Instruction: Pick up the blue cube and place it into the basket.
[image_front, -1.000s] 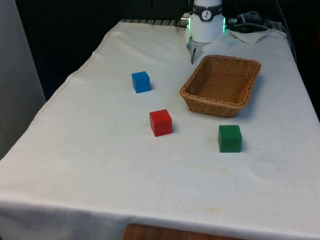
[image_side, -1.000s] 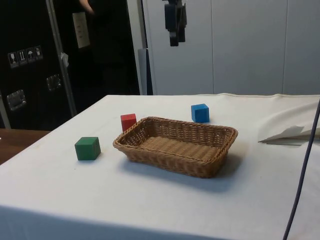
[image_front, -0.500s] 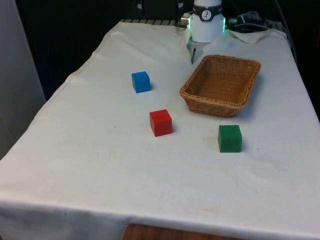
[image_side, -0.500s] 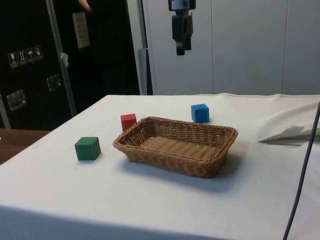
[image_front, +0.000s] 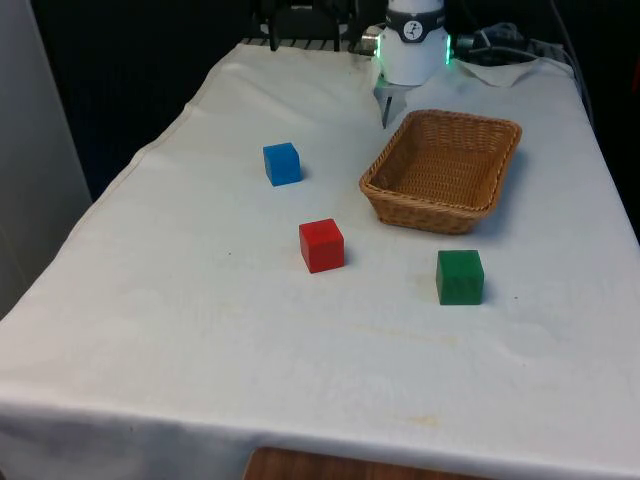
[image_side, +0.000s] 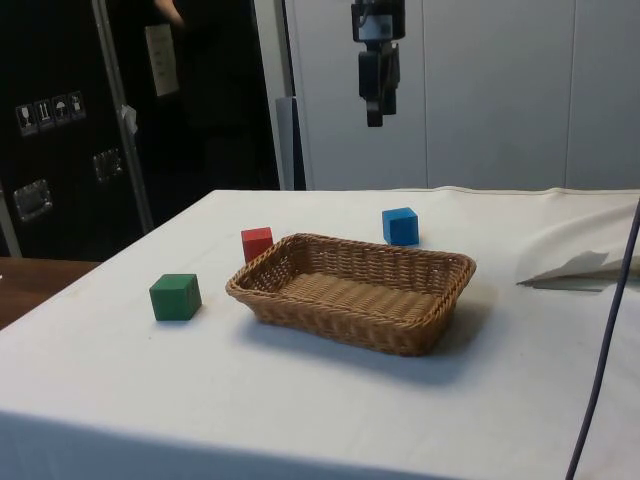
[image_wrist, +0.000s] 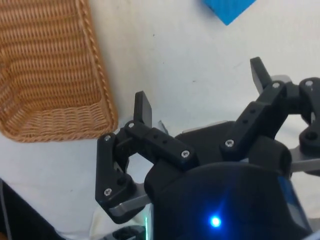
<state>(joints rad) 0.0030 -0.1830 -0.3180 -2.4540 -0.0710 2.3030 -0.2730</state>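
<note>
My gripper grabs the blue cube by its opposite sides next, to place the cube into the wicker basket.
The blue cube sits on the white cloth, to the front view's left of the wicker basket. In the side view the cube lies just beyond the basket, which holds nothing. My gripper hangs high in the air, pointing down, above and a little short of the cube. In the wrist view the gripper is open with nothing between its fingers. Beyond the fingertips there is the blue cube, and the basket lies off to one side.
A red cube lies in front of the blue one, and a green cube lies in front of the basket. A dark cable hangs at the side view's right, near a fold of cloth.
In the side view my gripper has moved right and come lower, closer to the spot above the blue cube. The cubes and the basket have not moved.
</note>
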